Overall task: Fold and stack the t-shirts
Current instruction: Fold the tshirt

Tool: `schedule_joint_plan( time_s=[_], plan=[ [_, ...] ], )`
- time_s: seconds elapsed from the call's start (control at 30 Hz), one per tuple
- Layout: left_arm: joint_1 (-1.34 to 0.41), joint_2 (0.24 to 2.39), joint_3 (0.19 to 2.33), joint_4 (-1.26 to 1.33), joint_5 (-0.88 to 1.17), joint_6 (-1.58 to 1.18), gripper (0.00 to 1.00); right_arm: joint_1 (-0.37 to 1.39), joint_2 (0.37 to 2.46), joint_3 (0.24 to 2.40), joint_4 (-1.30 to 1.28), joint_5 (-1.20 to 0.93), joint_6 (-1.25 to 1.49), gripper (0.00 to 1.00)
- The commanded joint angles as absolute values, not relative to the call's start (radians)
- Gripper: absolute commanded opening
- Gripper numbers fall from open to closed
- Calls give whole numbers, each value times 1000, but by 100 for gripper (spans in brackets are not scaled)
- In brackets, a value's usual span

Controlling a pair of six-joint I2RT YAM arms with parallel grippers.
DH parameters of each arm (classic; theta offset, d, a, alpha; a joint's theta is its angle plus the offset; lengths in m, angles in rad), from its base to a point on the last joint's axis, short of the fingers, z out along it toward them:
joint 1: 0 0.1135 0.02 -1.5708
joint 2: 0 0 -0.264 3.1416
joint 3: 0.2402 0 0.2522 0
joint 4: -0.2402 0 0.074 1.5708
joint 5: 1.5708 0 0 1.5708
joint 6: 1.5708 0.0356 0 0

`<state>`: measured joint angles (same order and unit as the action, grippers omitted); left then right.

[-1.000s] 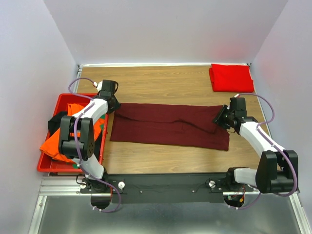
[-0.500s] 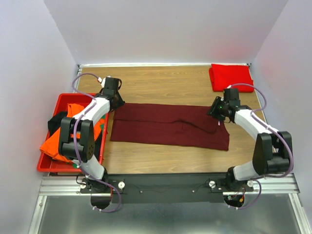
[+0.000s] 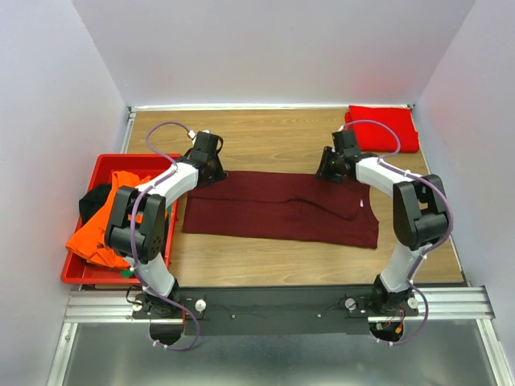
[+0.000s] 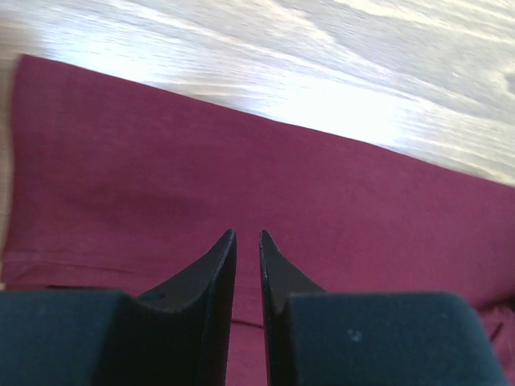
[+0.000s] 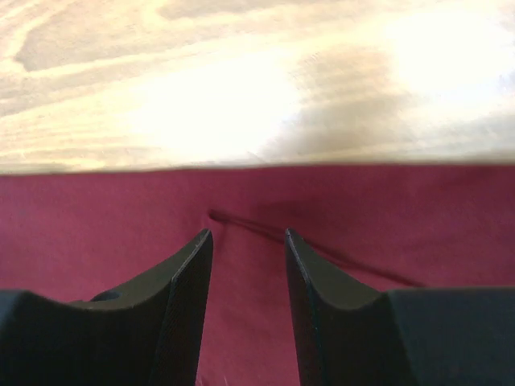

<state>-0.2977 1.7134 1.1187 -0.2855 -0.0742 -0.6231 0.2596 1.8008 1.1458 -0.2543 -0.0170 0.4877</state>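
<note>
The robot's right hand should next take hold of the loose layer of the dark maroon t-shirt (image 3: 273,211) next to the dark crease, so it can pull that layer over to fold it.
A dark maroon t-shirt (image 3: 273,211) lies folded into a long strip across the middle of the table. My left gripper (image 3: 211,163) hovers at the strip's far edge near its left end. In the left wrist view the gripper (image 4: 248,233) is open by a narrow gap over the maroon cloth (image 4: 161,161), with nothing between the fingers. My right gripper (image 3: 328,167) is at the far edge near the right end. It (image 5: 248,232) stands open wider above the maroon cloth (image 5: 96,217), beside a dark crease (image 5: 338,256). A bright red t-shirt (image 3: 382,129) lies folded at the back right corner.
A red plastic tray (image 3: 80,275) stands at the left edge, holding a crumpled orange t-shirt (image 3: 96,240) and a black one (image 3: 95,199). Bare wood table (image 3: 265,141) shows behind the strip and in front of it. White walls close in the sides and back.
Both arms have swung inward along the maroon strip's far edge, the left one rightward, the right one leftward and farther back. The left jaws are opening.
</note>
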Motion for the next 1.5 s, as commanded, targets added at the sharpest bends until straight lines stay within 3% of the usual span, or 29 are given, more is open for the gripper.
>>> schedule_joint_plan(
  time_s=[0.0,0.47,0.8,1.0,1.47],
  plan=[
    [-305,1723,1115,-259,-40,-606,24,310,1862,1224,-232,75,454,48],
    [-308,1723,1106,-252,-25,-600,24,394,1954,1262,-235,182,446,47],
    [-308,1723,1104,-252,-26,-597,23,402,1888,1223,-248,172,465,13],
    [-308,1718,1103,-250,-23,-594,23,402,1827,1186,-262,146,469,0],
    [-308,1709,1100,-253,-6,-583,23,448,1638,1019,-273,71,518,0]
  ],
)
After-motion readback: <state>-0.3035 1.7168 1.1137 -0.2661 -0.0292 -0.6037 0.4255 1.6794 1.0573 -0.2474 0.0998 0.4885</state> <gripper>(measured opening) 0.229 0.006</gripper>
